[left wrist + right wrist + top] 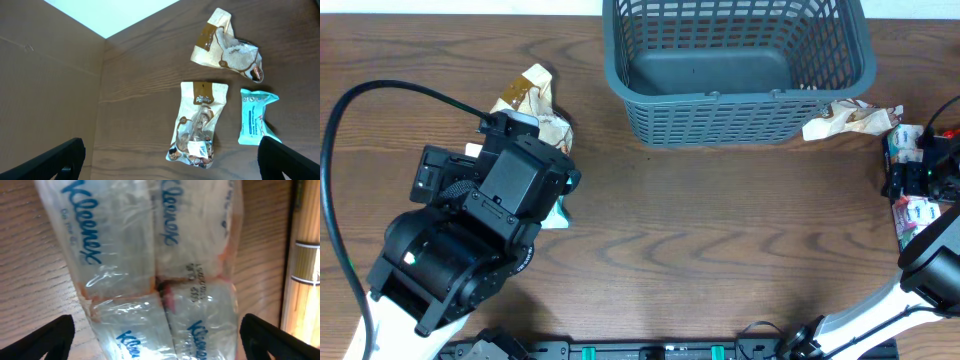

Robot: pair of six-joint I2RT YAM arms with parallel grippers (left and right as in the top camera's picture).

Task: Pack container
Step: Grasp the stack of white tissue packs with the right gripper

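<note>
My right gripper should lower before closing on the Kleenex multipack: its open fingers, on either side, stop above the multipack's top in the right wrist view.
The dark grey-blue slotted basket (735, 125) stands at the table's far middle; I see no packet on its floor. My left gripper (170, 165) is open and hovers above a beige snack packet (197, 125), with a teal packet (255, 117) to its right and a crumpled beige packet (227, 45) beyond. In the overhead view the left arm (510, 185) hides its fingers. My right gripper (160, 340) is open, close over a clear Kleenex tissue multipack (150, 255), with a finger on either side. The right gripper also shows in the overhead view (920, 175).
A crumpled beige packet (845, 120) lies against the basket's right front corner. The crumpled packet (530, 95) and the teal packet (558, 215) show beside the left arm. The tissue packs (918, 215) lie at the table's right edge. The left arm's black cable (380, 95) loops over the left side.
</note>
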